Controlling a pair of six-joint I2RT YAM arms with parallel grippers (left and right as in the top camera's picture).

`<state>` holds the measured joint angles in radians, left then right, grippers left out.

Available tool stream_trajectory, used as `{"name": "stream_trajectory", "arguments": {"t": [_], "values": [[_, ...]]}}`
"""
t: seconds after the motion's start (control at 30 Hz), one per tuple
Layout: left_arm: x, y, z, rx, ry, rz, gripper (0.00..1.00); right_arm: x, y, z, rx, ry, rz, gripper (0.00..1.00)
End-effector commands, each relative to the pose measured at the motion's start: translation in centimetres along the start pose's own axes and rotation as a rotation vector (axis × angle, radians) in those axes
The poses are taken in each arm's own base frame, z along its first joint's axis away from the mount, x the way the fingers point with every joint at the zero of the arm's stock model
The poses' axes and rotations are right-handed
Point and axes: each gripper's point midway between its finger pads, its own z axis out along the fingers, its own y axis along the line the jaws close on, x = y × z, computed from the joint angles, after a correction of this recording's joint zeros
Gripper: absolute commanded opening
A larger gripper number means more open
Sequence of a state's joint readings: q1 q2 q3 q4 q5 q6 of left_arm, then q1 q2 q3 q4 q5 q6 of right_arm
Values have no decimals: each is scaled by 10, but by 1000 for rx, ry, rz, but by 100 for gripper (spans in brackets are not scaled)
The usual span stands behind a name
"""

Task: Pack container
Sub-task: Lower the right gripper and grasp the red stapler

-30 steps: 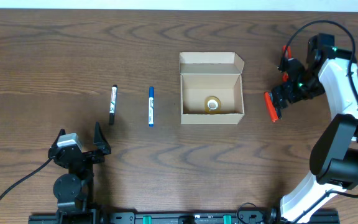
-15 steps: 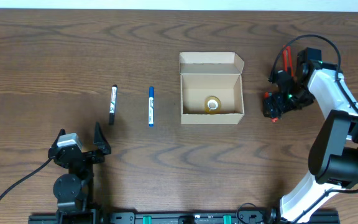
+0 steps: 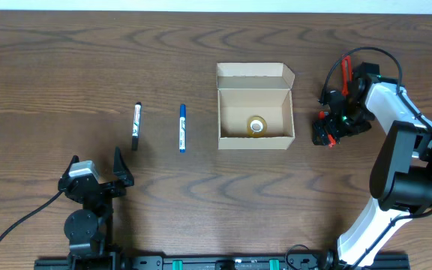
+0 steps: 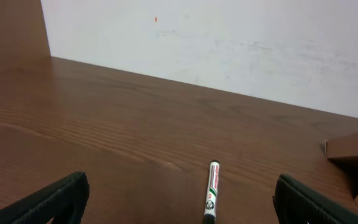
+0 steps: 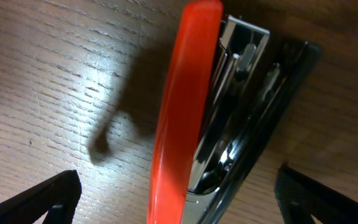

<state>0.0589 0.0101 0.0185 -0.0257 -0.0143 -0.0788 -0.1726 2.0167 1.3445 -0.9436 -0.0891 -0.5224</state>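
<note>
I should close my right gripper on the stapler now. The stapler's red and chrome sides are between my fingers, so my gripper would hold it.
The container point(image 3: 253, 105) is a tan cardboard box standing open mid-table, its flap lid folded back, with a roll of tape point(image 3: 256, 126) inside. A black marker point(image 3: 136, 126) and a blue marker point(image 3: 182, 128) lie to its left. Just right of the box my right gripper point(image 3: 328, 126) hangs low over a red-and-chrome stapler point(image 5: 194, 118). In the right wrist view the stapler lies on the wood between wide-open fingers point(image 5: 42, 199), untouched. My left gripper point(image 3: 96, 169) rests open near the front left, and the black marker point(image 4: 211, 190) lies ahead of it.
A red-handled tool also lies on the wooden table point(image 3: 66, 60), behind the stapler. A corner of the box point(image 4: 353, 149) shows at the right of the left wrist view, with a pale wall point(image 4: 229, 43) beyond the table's far edge.
My right gripper has swung left and come down over the stapler, ending close beside the box. The left arm, markers and box have not moved.
</note>
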Motion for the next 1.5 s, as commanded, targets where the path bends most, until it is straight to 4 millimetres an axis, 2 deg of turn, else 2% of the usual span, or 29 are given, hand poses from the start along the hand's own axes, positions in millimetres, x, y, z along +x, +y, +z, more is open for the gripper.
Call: {"name": "stream_trajectory", "arguments": {"t": [0.0, 0.07, 0.23, 0.43, 0.63, 0.67, 0.7, 0.73, 0.87, 0.9, 1.0, 1.13, 1.47], "values": [[18, 3, 0, -8, 58, 3, 95, -1, 7, 6, -18, 10, 5, 99], [18, 3, 0, -8, 58, 3, 95, -1, 7, 6, -18, 9, 8, 99], [18, 3, 0, -8, 58, 3, 95, -1, 6, 6, -14, 11, 11, 89], [18, 3, 0, -8, 58, 3, 95, 0, -1, 6, 24, 20, 34, 87], [18, 3, 0, -8, 58, 3, 95, 1, -1, 6, 26, 22, 38, 80], [18, 3, 0, -8, 58, 3, 95, 1, -1, 6, 26, 22, 38, 76], [18, 3, 0, -8, 58, 3, 95, 1, -1, 6, 26, 22, 38, 63], [18, 3, 0, -8, 58, 3, 95, 1, -1, 6, 27, 21, 45, 56], [18, 3, 0, -8, 58, 3, 95, 0, -1, 6, 27, 20, 53, 55], [18, 3, 0, -8, 58, 3, 95, 0, -1, 6, 27, 20, 53, 51], [18, 3, 0, -8, 58, 3, 95, 0, -1, 6, 27, 20, 60, 25], [18, 3, 0, -8, 58, 3, 95, 0, -2, 6, 28, 18, 68, 3], [18, 3, 0, -8, 58, 3, 95, -5, -2, 6, 33, 0, 82, 1]]}}
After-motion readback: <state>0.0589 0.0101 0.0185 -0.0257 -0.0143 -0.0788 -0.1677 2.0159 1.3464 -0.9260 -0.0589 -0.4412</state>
